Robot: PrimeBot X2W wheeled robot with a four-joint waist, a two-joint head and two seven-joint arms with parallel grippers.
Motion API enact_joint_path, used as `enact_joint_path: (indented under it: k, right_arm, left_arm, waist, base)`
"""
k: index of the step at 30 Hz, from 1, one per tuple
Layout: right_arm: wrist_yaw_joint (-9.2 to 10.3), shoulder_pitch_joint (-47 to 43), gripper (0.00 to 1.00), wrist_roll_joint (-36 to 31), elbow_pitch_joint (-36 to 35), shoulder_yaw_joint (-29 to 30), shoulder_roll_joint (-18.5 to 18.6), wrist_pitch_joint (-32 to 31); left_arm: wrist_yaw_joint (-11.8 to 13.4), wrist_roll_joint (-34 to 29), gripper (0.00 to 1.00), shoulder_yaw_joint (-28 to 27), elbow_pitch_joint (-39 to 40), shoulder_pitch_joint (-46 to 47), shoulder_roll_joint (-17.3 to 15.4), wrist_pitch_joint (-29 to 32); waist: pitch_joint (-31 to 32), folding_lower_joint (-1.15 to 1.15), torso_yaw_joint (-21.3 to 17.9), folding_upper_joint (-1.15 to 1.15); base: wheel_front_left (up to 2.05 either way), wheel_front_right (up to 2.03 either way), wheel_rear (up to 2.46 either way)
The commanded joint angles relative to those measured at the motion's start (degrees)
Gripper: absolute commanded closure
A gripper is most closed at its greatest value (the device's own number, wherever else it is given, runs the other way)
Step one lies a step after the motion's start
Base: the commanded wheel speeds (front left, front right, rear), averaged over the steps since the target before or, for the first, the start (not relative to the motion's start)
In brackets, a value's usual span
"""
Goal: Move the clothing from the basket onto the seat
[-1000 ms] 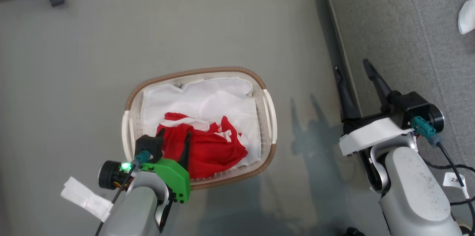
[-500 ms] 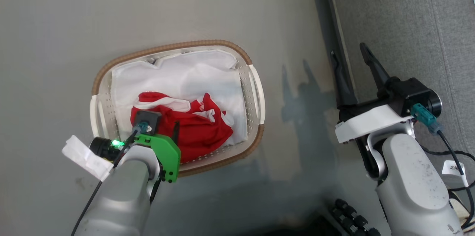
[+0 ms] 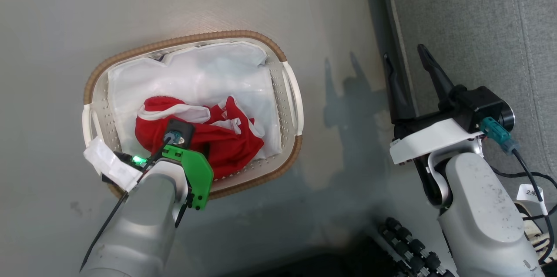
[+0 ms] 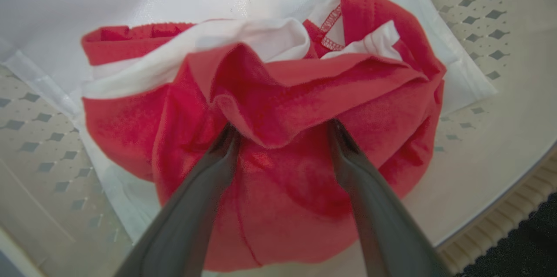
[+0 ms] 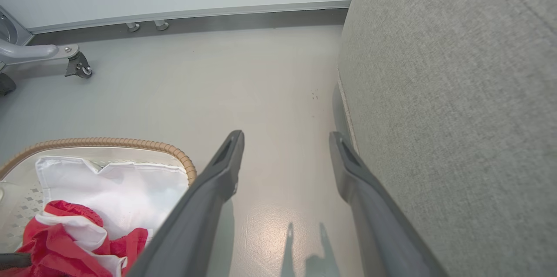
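Note:
The rest of the clothing lies loose and bunched up on the white liner. My left gripper needs to grab the clothing by its raised red fold next.
Red clothing with white trim lies bunched in the near half of the cream basket, on its white liner. My left arm, with its green wrist mount, reaches down into the basket. In the left wrist view my left gripper is open, fingers spread and pressed into the clothing, with the tips tucked under a red fold that bulges between them. My right gripper hangs open and holds nothing, over the floor beside the grey seat. The seat's side is just right of its fingers.
The basket stands on a grey floor, a short way left of the seat. A metal leg with a caster and a wall skirting lie beyond it. Black rollers of my base show at the bottom edge.
The head camera has shifted, so the basket sits further left and higher. My left gripper has gone down into the basket and sunk its fingers into the red clothing. The right gripper stays open.

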State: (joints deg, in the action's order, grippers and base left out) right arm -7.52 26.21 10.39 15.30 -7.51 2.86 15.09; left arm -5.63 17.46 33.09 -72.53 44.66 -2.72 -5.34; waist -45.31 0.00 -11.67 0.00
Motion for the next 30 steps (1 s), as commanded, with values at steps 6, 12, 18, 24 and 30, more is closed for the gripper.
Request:
enact_joint_path:
  k: [6, 12, 18, 24, 30]
  right_arm:
    - [0.06, 0.6, 0.00, 0.5, -0.7, 0.0, 0.2, 0.1]
    - [0.06, 1.0, 0.00, 0.9, -1.0, -0.4, 0.2, 0.1]
    - [0.06, 1.1, 0.00, 1.0, -1.0, -0.8, 0.2, 0.1]
    - [0.06, 1.2, 0.00, 1.2, -1.1, -0.9, 0.2, 0.1]
    - [0.06, 1.3, 0.00, 1.3, -0.6, -0.8, 0.2, 0.1]
  left_arm:
    - [-0.4, -2.1, 0.00, 3.0, -0.8, 2.7, -0.4, 1.9]
    - [0.0, -3.9, 0.00, 5.6, -1.2, 4.4, -1.0, 4.7]
    - [0.4, -4.6, 0.00, 7.1, -1.4, 5.2, -1.7, 10.3]
    - [0.6, -3.8, 0.87, 7.2, -1.4, 5.8, -2.2, 12.9]
    - [0.7, -2.7, 1.00, 7.0, -1.4, 5.4, -2.4, 12.9]
  waist:
    - [-1.7, 0.00, -0.3, 0.00]
    - [-2.8, 0.00, -0.8, 0.00]
    - [-3.7, 0.00, -1.2, 0.00]
    - [-4.5, 0.00, -1.5, 0.00]
    - [-4.3, 0.00, -1.4, 0.00]
  base:
    - [0.00, 0.00, 0.00]
    - [0.00, 0.00, 0.00]
    - [0.00, 0.00, 0.00]
    - [0.00, 0.00, 0.00]
    - [0.00, 0.00, 0.00]
